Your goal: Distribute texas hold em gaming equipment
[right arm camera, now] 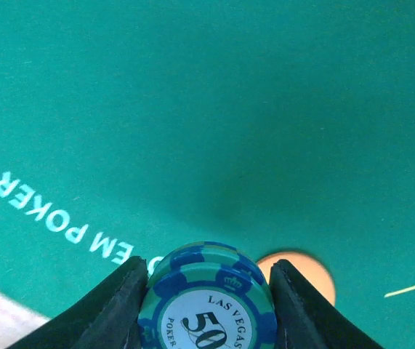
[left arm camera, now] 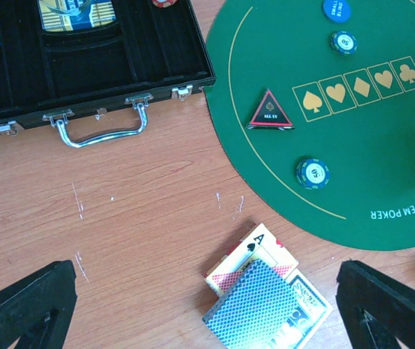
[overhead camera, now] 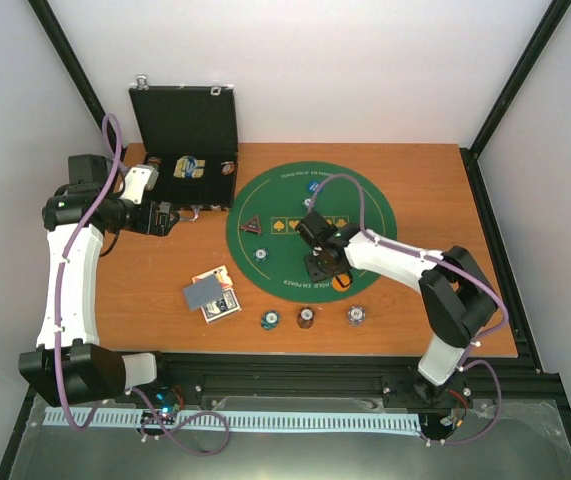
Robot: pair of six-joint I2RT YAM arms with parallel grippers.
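Observation:
My right gripper should lower the chip about 5 cm and move it about 4 cm outward to empty green first, since the chip would drop onto the lettering beside the orange disc (right arm camera: 305, 273) if I opened now.
My right gripper (overhead camera: 323, 268) is low over the near part of the green round mat (overhead camera: 265, 200), shut on a blue-and-teal striped "50" poker chip (right arm camera: 207, 309). An orange disc (right arm camera: 305, 273) lies on the mat just to the right of it. My left gripper (left arm camera: 206, 291) is open and empty above the wooden table, left of the mat. Blue-backed playing cards (left arm camera: 265, 309) lie fanned on the wood, an ace face up. A dark red-edged triangular token (left arm camera: 270, 113), two striped chips (left arm camera: 312, 173) (left arm camera: 343, 42) and a blue disc (left arm camera: 336, 9) lie on the mat.
The black hinged case (overhead camera: 185, 140) stands open at the back left, with chips and a card pack inside. Three short chip stacks (overhead camera: 270, 320) (overhead camera: 306, 318) (overhead camera: 356, 316) sit on the wood near the front edge. Black frame posts stand at the corners.

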